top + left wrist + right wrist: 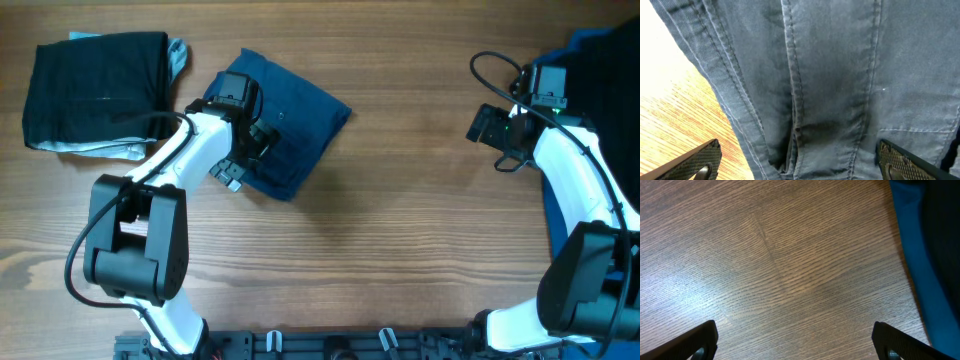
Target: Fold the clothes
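The left gripper will next pick up the folded navy-blue shorts by their seamed edge [264, 176], gathering the layers together, so that it can set them on the stack [100, 90].
The navy-blue denim-like shorts [290, 125] lie folded on the wooden table, left of centre. My left gripper [250, 150] is open just over their left edge; in the left wrist view the shorts [840, 75] fill most of the frame, with bare table at the left and seams running down between the spread fingers [800, 162]. My right gripper [490, 125] is open and empty above bare wood at the right; its wrist view shows the spread fingers [795, 340] over the table.
A folded black garment [95, 90] on lighter cloth lies at the far left. Blue and black clothes [605, 70] are piled at the far right edge, also showing in the right wrist view [930, 255].
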You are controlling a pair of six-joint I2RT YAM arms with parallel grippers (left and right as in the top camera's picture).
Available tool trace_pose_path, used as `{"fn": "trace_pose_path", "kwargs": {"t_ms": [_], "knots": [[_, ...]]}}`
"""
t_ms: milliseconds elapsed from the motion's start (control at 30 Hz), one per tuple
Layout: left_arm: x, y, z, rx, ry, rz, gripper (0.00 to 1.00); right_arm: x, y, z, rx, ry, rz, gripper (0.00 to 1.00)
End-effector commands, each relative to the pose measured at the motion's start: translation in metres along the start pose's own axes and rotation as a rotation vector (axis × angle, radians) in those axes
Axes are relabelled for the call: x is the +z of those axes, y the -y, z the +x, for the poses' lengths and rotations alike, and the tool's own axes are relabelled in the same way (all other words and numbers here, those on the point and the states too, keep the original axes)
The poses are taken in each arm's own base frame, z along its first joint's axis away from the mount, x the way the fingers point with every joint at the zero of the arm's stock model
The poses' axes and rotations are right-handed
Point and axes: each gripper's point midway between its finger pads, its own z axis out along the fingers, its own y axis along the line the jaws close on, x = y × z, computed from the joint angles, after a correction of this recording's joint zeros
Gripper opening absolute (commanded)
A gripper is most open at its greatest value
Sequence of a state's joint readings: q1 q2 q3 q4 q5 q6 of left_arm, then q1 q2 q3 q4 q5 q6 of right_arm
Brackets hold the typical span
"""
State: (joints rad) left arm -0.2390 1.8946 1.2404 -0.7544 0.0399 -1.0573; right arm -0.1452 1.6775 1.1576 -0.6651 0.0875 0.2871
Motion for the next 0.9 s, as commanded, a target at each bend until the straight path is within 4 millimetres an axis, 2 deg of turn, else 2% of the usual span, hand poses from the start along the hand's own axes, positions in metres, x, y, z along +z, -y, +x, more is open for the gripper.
{"fn": "trace_pose_path", "kwargs": {"t_ms": [0, 200, 500, 567, 733, 767, 833, 867], "knots": [[-0.001, -0.003, -0.008, -0.048, 0.015, 0.005, 1.0, -0.005, 0.001, -0.007, 0.009, 0.026, 0.01, 1.0], [-0.001, -0.008, -0.03, -0.108, 0.073, 0.001, 1.0, -0.005, 0.001, -0.007, 0.008, 0.026, 0.01, 1.0], [0.009, -0.013, -0.032, -0.136, 0.134, -0.018, 1.0, -0.005, 0.001, -0.007, 0.008, 0.026, 0.01, 1.0], [0.014, -0.015, -0.031, -0.133, 0.127, -0.032, 1.0, -0.005, 0.001, -0.007, 0.008, 0.026, 0.01, 1.0], [0.042, -0.028, -0.021, -0.131, 0.072, -0.105, 1.0, -0.005, 0.001, -0.007, 0.008, 0.026, 0.01, 1.0], [0.044, -0.031, -0.017, -0.131, 0.05, -0.117, 0.98, -0.005, 0.001, -0.007, 0.008, 0.026, 0.01, 1.0], [0.043, -0.035, -0.015, -0.1, 0.039, -0.135, 0.72, -0.005, 0.001, -0.007, 0.008, 0.026, 0.01, 1.0], [0.043, -0.036, -0.014, -0.078, 0.036, -0.138, 0.64, -0.005, 0.001, -0.007, 0.008, 0.026, 0.01, 1.0]]}}
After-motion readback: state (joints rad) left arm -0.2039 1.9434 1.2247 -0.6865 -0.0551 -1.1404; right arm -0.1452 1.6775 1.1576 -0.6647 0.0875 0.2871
